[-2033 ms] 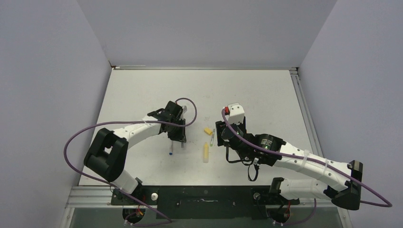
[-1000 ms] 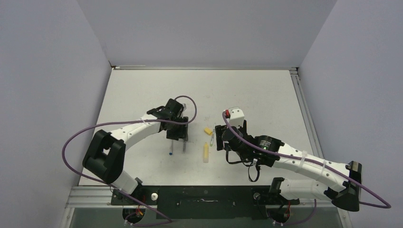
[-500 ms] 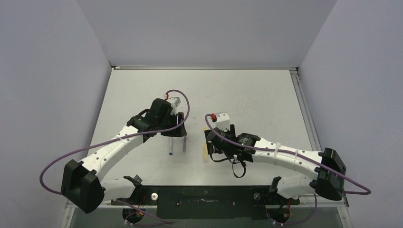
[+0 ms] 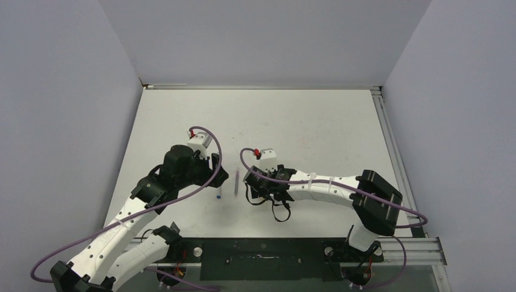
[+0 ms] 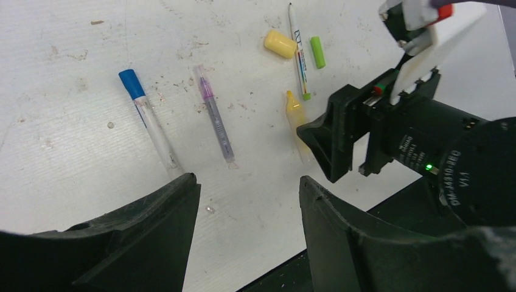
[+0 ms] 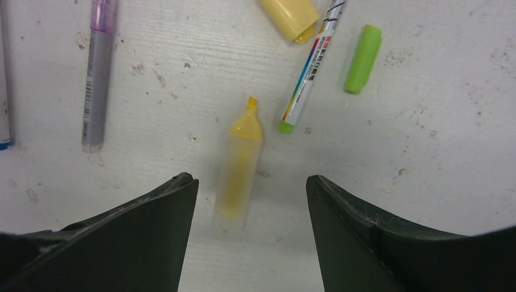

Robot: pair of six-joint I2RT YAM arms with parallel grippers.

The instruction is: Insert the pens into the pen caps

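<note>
I should grab the yellow marker (image 6: 240, 164) with my right gripper across its sides just behind the marker's tip, so the rear half of the marker stays free for my left gripper to take.
In the right wrist view my right gripper (image 6: 249, 179) hangs open just above the table, with the rear half of the yellow marker (image 6: 240, 164) lying between its fingers, untouched. The yellow cap (image 6: 289, 12), a thin pen with a green tip (image 6: 307, 76) and the green cap (image 6: 362, 59) lie just beyond it. The purple pen (image 6: 97, 73) is to the left. My left gripper (image 5: 246, 179) is open and empty, raised above the table. Ahead of it lie the white pen with a blue end (image 5: 149, 121) and the purple pen (image 5: 214, 115).
The right arm's black wrist (image 5: 426, 146) fills the right side of the left wrist view, close to the left gripper. In the top view the pens (image 4: 236, 182) lie between the two arms, near the middle of the table (image 4: 243, 236).
The right gripper has swung left and now sits over the yellow marker. The left arm has drawn back toward the near left and lifted away from the two pens, its jaws wider.
</note>
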